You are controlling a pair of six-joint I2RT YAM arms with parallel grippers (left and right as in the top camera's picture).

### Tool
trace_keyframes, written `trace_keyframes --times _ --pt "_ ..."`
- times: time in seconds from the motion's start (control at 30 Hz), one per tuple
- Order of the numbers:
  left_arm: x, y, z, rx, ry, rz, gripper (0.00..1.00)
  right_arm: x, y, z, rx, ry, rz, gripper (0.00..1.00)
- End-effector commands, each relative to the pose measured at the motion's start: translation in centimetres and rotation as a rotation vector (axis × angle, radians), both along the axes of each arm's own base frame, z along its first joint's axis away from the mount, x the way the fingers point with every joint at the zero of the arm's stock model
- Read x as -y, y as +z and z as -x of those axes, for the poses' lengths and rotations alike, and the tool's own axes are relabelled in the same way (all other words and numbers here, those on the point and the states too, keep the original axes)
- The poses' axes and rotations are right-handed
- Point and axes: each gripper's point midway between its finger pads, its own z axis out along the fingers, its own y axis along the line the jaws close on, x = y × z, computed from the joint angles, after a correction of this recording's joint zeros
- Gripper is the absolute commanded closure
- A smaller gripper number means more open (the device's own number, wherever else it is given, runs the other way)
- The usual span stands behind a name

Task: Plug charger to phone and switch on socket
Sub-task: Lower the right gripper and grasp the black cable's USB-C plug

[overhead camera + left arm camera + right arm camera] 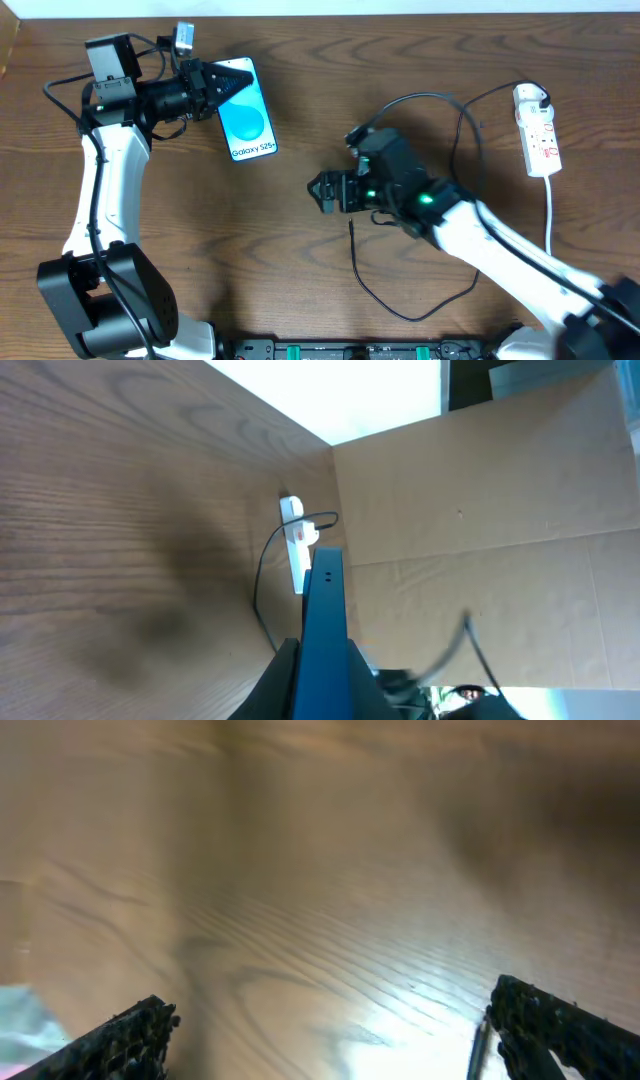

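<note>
The charger cable needs to be grabbed next by my right gripper just behind its tip (352, 234), so that the cable's tip sticks out to plug into the phone (247, 118).
The phone (247, 118) is held above the wood table at the upper left, its blue screen up. My left gripper (207, 88) is shut on the phone's top left edge. In the left wrist view the phone (322, 590) shows as a blue slab between the jaws (322, 665). The charger cable (357, 268) loops over the table, and its tip lies just below my right gripper (326, 192). That gripper is open and empty. In the right wrist view (330, 1015) a bit of cable (478, 1048) lies by the right finger. The charger's white plug (530, 97) sits in the socket (540, 138) at the far right.
The socket's white cord (550, 215) runs down the right side. The socket also shows far off in the left wrist view (296, 540), with a cardboard wall (480, 530) behind it. My right arm (500, 245) lies across the lower right.
</note>
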Motion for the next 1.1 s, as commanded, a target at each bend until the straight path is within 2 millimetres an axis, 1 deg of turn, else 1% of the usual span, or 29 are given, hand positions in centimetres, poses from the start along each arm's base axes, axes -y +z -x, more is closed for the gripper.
trace_keyframes --times 0.0,0.07,0.17,0.33,0.43,0.57,0.67,0.87,0.97,1.07 --pt "0.0 1.2 0.5 0.037 -0.015 0.008 0.93 -0.7 -1.8 -0.7 -0.006 0.004 0.091 0.01" --pt "0.0 1.2 0.5 0.037 -0.014 0.008 0.93 -0.7 -3.4 -0.8 -0.04 -0.004 0.169 0.01" --pt "0.0 1.2 0.5 0.036 -0.015 0.008 0.92 -0.6 -5.1 -0.9 -0.079 -0.02 0.279 0.01" --pt "0.0 1.2 0.5 0.037 -0.014 0.008 0.92 -0.3 -6.9 -0.8 -0.128 -0.076 0.418 0.01" --pt "0.0 1.2 0.5 0.037 -0.014 0.008 0.92 -0.1 -8.0 -0.1 -0.172 -0.112 0.459 0.01" --pt "0.0 1.2 0.5 0.037 -0.014 0.008 0.93 1.2 -8.9 0.9 -0.23 -0.173 0.516 0.01" --pt "0.0 1.2 0.5 0.039 -0.015 0.006 0.92 1.9 -9.1 1.6 -0.265 -0.197 0.543 0.01" --pt "0.0 1.2 0.5 0.038 -0.015 0.007 0.92 1.5 -9.4 2.5 -0.301 -0.189 0.535 0.02" --pt "0.1 1.0 0.5 0.034 -0.015 0.008 0.92 1.5 -10.0 3.2 -0.326 -0.198 0.549 0.03" --pt "0.1 0.9 0.6 0.028 -0.015 0.009 0.93 1.4 -11.2 3.9 -0.358 -0.185 0.569 0.02"
